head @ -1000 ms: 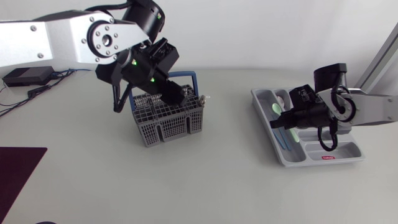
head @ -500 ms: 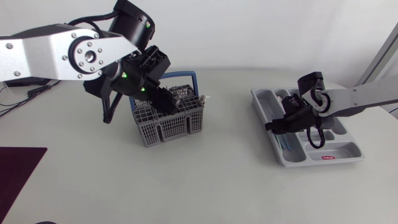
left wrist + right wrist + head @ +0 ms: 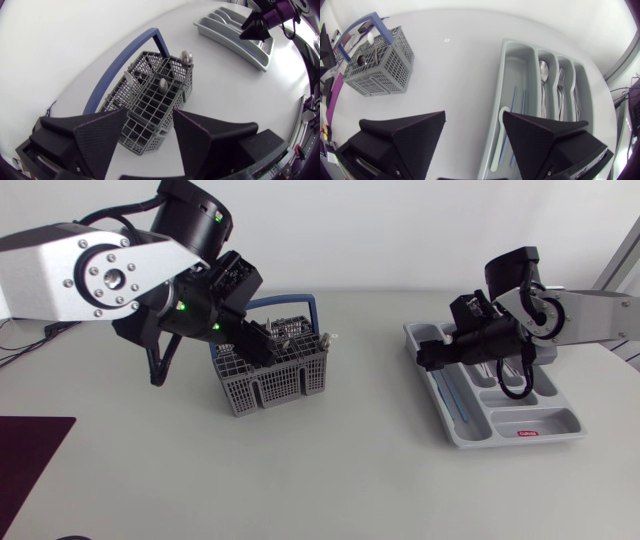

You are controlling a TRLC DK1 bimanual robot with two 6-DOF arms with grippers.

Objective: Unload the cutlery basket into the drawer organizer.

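My right gripper grabs the pale green spoon by its handle [image 3: 498,145] next, to sort the cutlery properly in the drawer organizer [image 3: 516,70].
The grey cutlery basket [image 3: 275,380] with a blue handle stands left of the middle. My left gripper [image 3: 258,345] hangs open just above its back half. In the left wrist view the basket [image 3: 150,95] lies between and ahead of the open fingers [image 3: 100,135], and rounded cutlery ends [image 3: 186,56] stick up from its cells. At the right lies the grey drawer organizer [image 3: 512,438]. My right gripper [image 3: 432,358] is open and empty over its back-left end. A pale green utensil [image 3: 503,114] and thin blue sticks [image 3: 513,100] lie in the long compartment, a spoon [image 3: 543,70] and forks [image 3: 561,85] in the others.
A dark mat [image 3: 30,450] covers the front left corner. A black box with cables [image 3: 40,302] sits at the far left edge. Bare tabletop lies between basket and organizer.
My right gripper has opened and risen, shifting left toward the organizer's end. The left arm has risen slightly over the basket and swung a little to the left.
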